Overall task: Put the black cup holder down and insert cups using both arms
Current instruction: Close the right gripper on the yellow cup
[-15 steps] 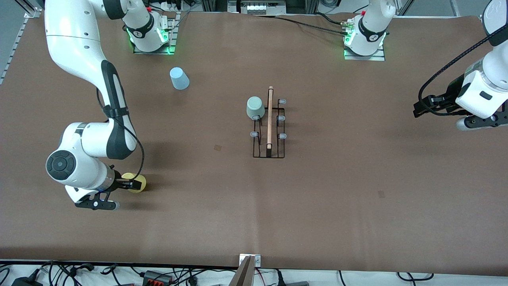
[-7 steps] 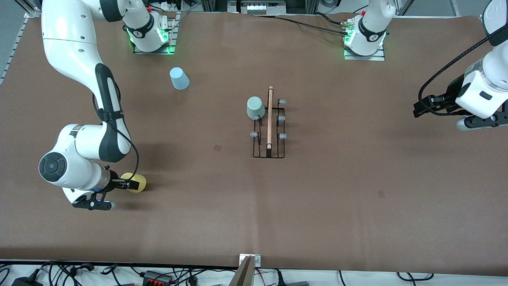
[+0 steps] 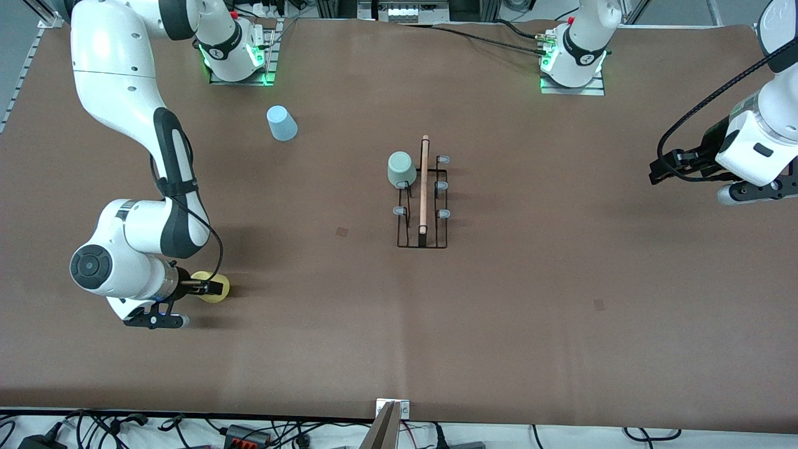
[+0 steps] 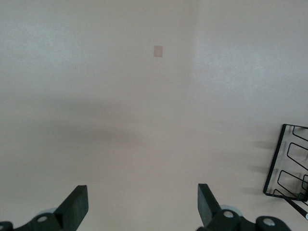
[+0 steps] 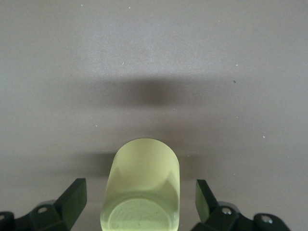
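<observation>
My right gripper should close on the cup now, because my fingers are on both sides of the yellow cup.
The black cup holder stands mid-table, its wooden rod handle on top. A pale green cup sits upturned on one of its prongs, at the end nearer the robots' bases. A light blue cup stands upturned on the table near the right arm's base. My right gripper is open around the yellow cup at the right arm's end of the table. That yellow cup lies between the fingers with a gap on each side. My left gripper waits open and empty over the left arm's end; the left gripper sees a corner of the holder.
The brown table mat spans the view, with small tape marks on it. A metal bracket sits at the edge nearest the front camera, with cables along that edge. The arm bases stand by the edge farthest from the camera.
The right arm's wrist and elbow swayed slightly outward and back, while its gripper came down a little around the yellow cup. The left arm, the holder and the other cups have not moved.
</observation>
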You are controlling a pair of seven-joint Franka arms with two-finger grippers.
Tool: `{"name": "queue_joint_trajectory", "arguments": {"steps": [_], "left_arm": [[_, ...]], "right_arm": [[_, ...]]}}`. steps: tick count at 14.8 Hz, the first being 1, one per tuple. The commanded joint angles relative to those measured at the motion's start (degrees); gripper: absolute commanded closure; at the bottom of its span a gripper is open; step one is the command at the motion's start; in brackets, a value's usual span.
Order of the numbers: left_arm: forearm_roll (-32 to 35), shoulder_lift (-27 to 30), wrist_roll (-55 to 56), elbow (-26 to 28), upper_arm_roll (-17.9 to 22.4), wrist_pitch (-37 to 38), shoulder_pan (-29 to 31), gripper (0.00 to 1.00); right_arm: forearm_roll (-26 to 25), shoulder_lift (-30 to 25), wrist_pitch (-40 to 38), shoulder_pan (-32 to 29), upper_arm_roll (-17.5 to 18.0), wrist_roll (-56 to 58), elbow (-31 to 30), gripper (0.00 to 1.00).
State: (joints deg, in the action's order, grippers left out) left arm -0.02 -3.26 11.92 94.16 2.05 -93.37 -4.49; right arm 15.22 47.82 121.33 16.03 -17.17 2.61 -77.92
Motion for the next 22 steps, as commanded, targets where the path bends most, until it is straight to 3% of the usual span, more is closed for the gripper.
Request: {"name": "queue_joint_trajectory", "arguments": {"steps": [1,8,14,18,22], "left_arm": [[-1.0,1.4,-0.8,1.2,0.0,-0.1,0.4,0.0],[-0.9,1.4,-0.8,1.2,0.0,-0.1,0.3,0.0],[-1.0,1.4,-0.8,1.2,0.0,-0.1,0.3,0.0],[-1.0,1.4,-0.8,1.2,0.0,-0.1,0.3,0.0],[-0.9,1.4,-0.8,1.2,0.0,-0.1,0.3,0.0]], "right_arm": [[1.7,0.2,-0.1,-0.8,0.8,2.0,0.2,0.0],[1.5,0.4,-0.6,-0.6,0.8,3.5,0.1,0.03],[1.7,0.2,-2.6,-0.6,0.7,3.5,0.2,0.59],[1.6,-1.1,-8.5,-0.1,0.9,3.4,3.3,0.66],[1.7,-1.2,-19.4,3.4,0.8,2.7,13.4,0.66]]}}
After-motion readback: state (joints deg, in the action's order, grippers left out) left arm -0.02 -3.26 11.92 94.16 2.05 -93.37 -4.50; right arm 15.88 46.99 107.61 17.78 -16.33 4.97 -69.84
